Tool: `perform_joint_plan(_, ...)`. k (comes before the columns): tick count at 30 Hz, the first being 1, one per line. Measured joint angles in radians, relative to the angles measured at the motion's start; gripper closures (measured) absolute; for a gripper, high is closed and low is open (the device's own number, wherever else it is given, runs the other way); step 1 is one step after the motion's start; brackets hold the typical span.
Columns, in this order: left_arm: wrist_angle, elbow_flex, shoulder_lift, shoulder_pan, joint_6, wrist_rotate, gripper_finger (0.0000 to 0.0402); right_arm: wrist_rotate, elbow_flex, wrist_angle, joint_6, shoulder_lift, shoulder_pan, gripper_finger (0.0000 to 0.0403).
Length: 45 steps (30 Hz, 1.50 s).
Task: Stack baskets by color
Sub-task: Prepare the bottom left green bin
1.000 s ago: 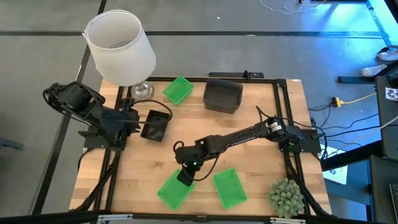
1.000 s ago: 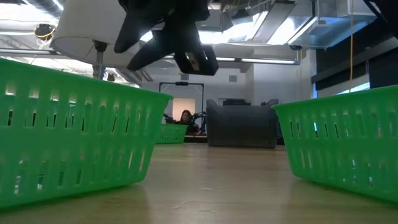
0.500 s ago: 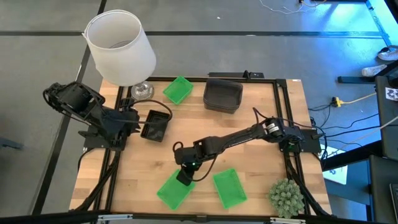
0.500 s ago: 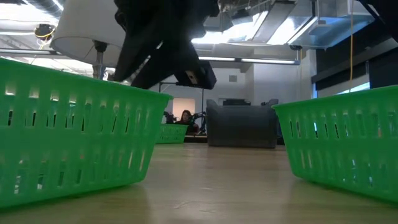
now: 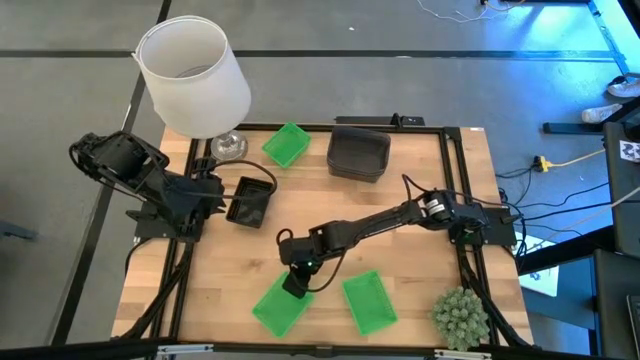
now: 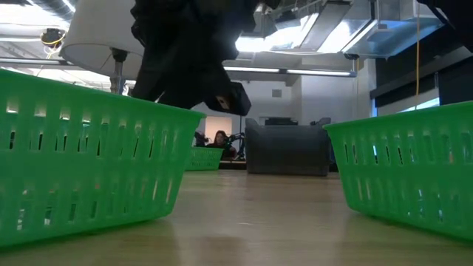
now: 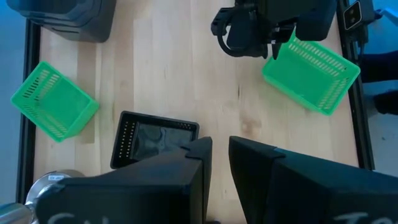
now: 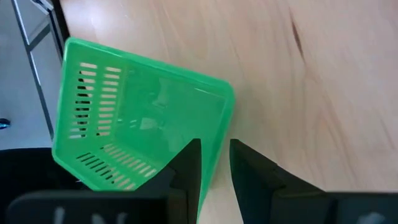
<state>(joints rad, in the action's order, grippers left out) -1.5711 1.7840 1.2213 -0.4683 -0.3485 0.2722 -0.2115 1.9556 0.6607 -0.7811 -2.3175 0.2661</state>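
I need to grab this green basket next by its side's rim [image 8: 221, 137] with my right gripper, to stack it with the green basket beside the grey-brown basket.
Three green baskets rest on their bottoms on the wooden table: one near the front [image 5: 275, 310] [image 8: 143, 124], one to its right [image 5: 368, 302], one at the far side [image 5: 287, 144]. A grey-brown basket [image 5: 358, 153] stands at the back, a black basket [image 5: 250, 202] at the left. My right gripper [image 5: 297, 284] [image 8: 214, 152] is open over the front basket's far corner, one finger inside its side wall [image 8: 225, 118] and one outside; no touch shows. My left gripper [image 7: 221, 149] hangs open beside the black basket with nothing between its fingers.
A white lampshade [image 5: 192, 75] on a glass foot [image 5: 228, 148] stands at the far left corner. A round green plant ball [image 5: 460, 317] sits at the near right corner. Bare wood lies in the table's middle and right. A black frame [image 5: 455, 200] edges the table.
My right gripper has come down a little toward the front green basket, and its fingers now reach the level of the basket's rim. The basket has kept its place.
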Motion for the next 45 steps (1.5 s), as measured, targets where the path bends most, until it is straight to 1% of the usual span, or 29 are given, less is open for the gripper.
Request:
perform_joint_plan(9,0.0,0.0,0.0,0.0,0.0,0.0,0.0355,-0.007,0.0,-0.014,-0.001,-0.051,0.0,0.0319)
perform_joint_plan(12,0.0,0.0,0.0,0.0,0.0,0.0,0.0355,0.006,0.0,-0.015,-0.001,-0.054,-0.002,0.0323)
perform_joint_plan(14,0.0,0.0,0.0,0.0,0.0,0.0,0.0355,0.033,0.0,-0.017,0.0,-0.053,-0.005,0.0338)
perform_joint_plan(17,0.0,0.0,0.0,0.0,0.0,0.0,0.0355,0.043,0.0,-0.015,0.003,-0.053,-0.015,0.0384)
perform_joint_plan(18,0.0,0.0,0.0,0.0,0.0,0.0,0.0355,0.043,0.0,-0.014,0.009,-0.053,-0.018,0.0392)
perform_joint_plan(22,0.0,0.0,0.0,0.0,-0.001,0.0,0.0355,0.044,0.0,0.012,0.046,-0.049,-0.042,0.0397)
perform_joint_plan(26,0.0,0.0,0.0,0.0,-0.009,0.0,0.0355,0.048,0.016,0.09,0.124,-0.032,-0.091,0.0398)
perform_joint_plan(28,0.0,0.0,0.0,0.0,-0.009,0.0,0.0355,0.056,0.057,0.15,0.195,-0.031,-0.124,0.0399)
perform_joint_plan(30,0.0,0.0,0.0,0.0,-0.012,0.0,0.0355,0.089,0.102,0.231,0.268,-0.029,-0.159,0.0399)
perform_joint_plan(34,0.0,0.0,0.0,0.0,-0.016,0.001,0.0355,0.133,0.171,0.32,0.401,-0.028,-0.238,0.04)
perform_joint_plan(37,0.0,0.0,0.0,0.0,-0.031,0.008,0.0355,0.133,0.197,0.32,0.505,-0.026,-0.3,0.04)
perform_joint_plan(45,0.0,0.0,0.0,0.0,-0.105,0.071,0.0355,0.132,0.198,0.327,0.736,-0.03,-0.434,0.0401)
